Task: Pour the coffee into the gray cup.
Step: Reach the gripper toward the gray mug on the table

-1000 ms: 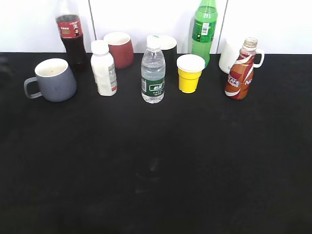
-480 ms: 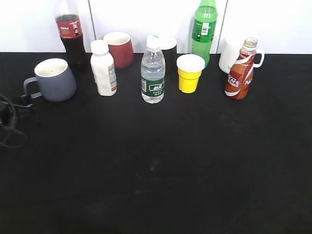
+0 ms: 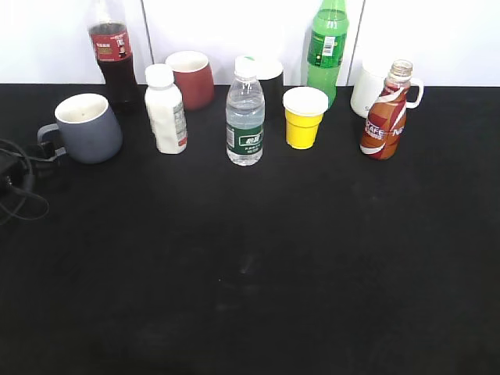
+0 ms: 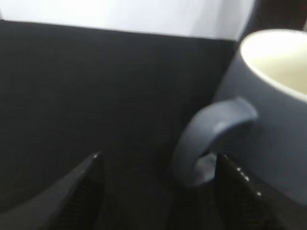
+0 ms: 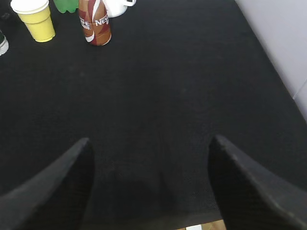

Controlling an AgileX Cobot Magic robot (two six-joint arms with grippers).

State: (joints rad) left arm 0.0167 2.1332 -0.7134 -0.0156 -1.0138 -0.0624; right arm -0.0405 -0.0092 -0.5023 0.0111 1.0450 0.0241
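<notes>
My left gripper grabs the gray cup by its narrow loop handle (image 3: 47, 134) next, since the cup's round body spreads wider than my open fingers.
The gray cup (image 3: 87, 129) stands at the back left, its handle pointing left. My left gripper (image 3: 37, 151) is open at the table's left edge, right by that handle. In the left wrist view the cup (image 4: 273, 110) fills the right side. Its handle (image 4: 211, 134) lies between the open fingers (image 4: 157, 160), close to the right one. The coffee bottle (image 3: 384, 113) stands upright at the back right and also shows in the right wrist view (image 5: 95, 21). My right gripper (image 5: 151, 141) is open and empty over bare black table, far from the bottle.
Along the back row stand a cola bottle (image 3: 112, 55), a white bottle (image 3: 166, 109), a dark red cup (image 3: 191, 78), a water bottle (image 3: 245, 117), a yellow cup (image 3: 304, 117), a green bottle (image 3: 327, 51) and a white mug (image 3: 367, 90). Cables (image 3: 16, 191) trail at the left edge.
My left arm has come in from the left edge and moved down to the gray cup's handle. The cups and bottles have not moved.
</notes>
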